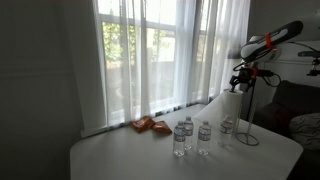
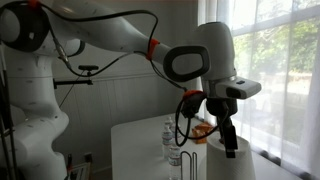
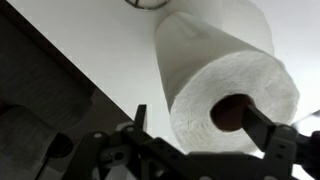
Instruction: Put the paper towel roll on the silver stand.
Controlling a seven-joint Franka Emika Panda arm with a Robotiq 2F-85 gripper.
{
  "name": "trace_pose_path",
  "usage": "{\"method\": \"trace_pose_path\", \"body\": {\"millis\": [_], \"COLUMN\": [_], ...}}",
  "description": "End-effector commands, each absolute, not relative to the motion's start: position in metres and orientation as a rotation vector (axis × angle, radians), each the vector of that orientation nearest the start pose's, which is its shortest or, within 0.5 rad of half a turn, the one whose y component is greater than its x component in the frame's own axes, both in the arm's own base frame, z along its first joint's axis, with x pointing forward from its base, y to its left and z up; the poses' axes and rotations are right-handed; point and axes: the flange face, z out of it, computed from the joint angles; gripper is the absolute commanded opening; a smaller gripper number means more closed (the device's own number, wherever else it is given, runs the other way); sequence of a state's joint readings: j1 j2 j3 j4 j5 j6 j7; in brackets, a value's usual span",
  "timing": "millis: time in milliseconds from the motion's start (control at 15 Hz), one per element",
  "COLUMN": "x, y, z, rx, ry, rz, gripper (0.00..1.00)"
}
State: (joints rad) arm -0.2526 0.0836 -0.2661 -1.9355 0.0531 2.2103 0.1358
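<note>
My fingers would hold the roll's side between them now.
The paper towel roll (image 3: 215, 60) is a big white cylinder, seen end-on in the wrist view. My gripper (image 3: 195, 112) is open and straddles the roll's wall. One finger reaches into the dark core at its right side. The other finger stands outside on the left with a small gap. In both exterior views the roll (image 1: 226, 108) (image 2: 232, 165) is directly under the gripper (image 1: 240, 82) (image 2: 226, 138), with a loose sheet flaring out. The silver stand (image 1: 246, 136), a thin rod on a wire ring, stands on the table beside the roll. The roll rests upright on the table.
Four clear water bottles (image 1: 182, 137) stand on the white table (image 1: 130, 160) near the stand. Two orange packets lie by the window. Sheer white curtains (image 1: 150, 60) hang behind the table. A dark sofa (image 1: 295, 105) is beyond the table's end.
</note>
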Motion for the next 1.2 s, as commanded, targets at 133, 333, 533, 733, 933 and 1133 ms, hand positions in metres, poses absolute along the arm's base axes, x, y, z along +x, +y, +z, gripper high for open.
{"method": "trace_pose_path", "body": {"millis": [133, 333, 533, 733, 933, 1133], "x": [0.519, 0.518, 0.514, 0.511, 0.501, 0.486], "y": [-0.294, -0.291, -0.293, -0.295, -0.295, -0.293], "z": [0.449, 0.455, 0.475, 0.49, 0.514, 0.555], "rx": [-2.928, -2.92, -2.904, -2.895, -2.859, -2.868], "ry": [1.07, 1.071, 1.073, 1.076, 1.064, 1.024], "rz": [-0.305, -0.301, -0.331, -0.361, -0.377, -0.411], "gripper": [0.61, 0.39, 0.19, 0.02, 0.04, 0.03]}}
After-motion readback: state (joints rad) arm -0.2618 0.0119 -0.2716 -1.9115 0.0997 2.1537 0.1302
